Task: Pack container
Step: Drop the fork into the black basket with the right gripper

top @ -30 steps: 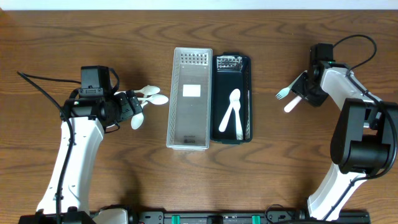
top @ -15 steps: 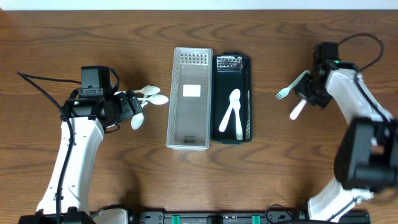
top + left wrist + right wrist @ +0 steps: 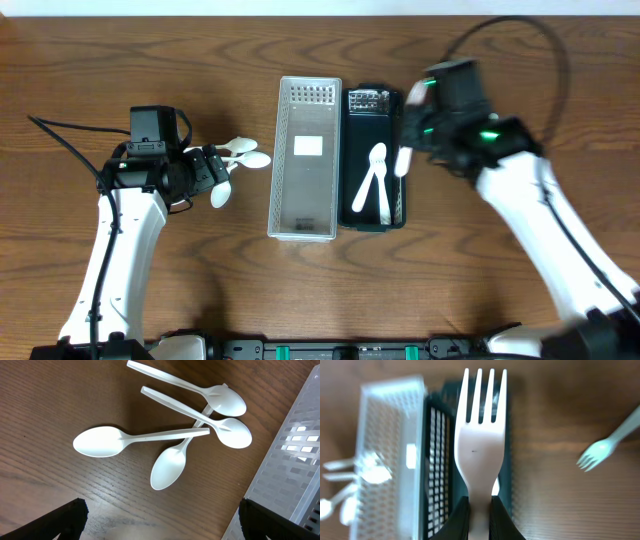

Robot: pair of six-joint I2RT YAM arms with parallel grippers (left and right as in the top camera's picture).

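My right gripper should move the white fork about 9 cm down and about 5 cm to the left, into the dark tray, before letting go: the fork hangs along the tray's outer rim, so if I opened now, it would end on that rim.
A white mesh basket (image 3: 305, 215) and a dark tray (image 3: 372, 222) stand side by side at mid table. Two white forks (image 3: 374, 180) lie in the dark tray. My right gripper (image 3: 412, 140) is shut on a white fork (image 3: 480, 445) and holds it over the dark tray's right side (image 3: 436, 460); its jaws (image 3: 480, 512) grip the handle. A fourth fork (image 3: 602, 447) lies on the wood to the right. Several white spoons (image 3: 240, 155) lie left of the basket, also in the left wrist view (image 3: 170, 435). My left gripper (image 3: 160, 527) is open and empty just short of them.
The white basket's wall (image 3: 300, 455) is close on the right of the spoons. The basket holds a white label (image 3: 308, 145). A slotted wall stands at the far end of the dark tray. Bare wood surrounds both containers.
My right gripper has lifted one fork from the right side of the table and carried it left to over the dark tray. The left arm and the spoons have not moved.
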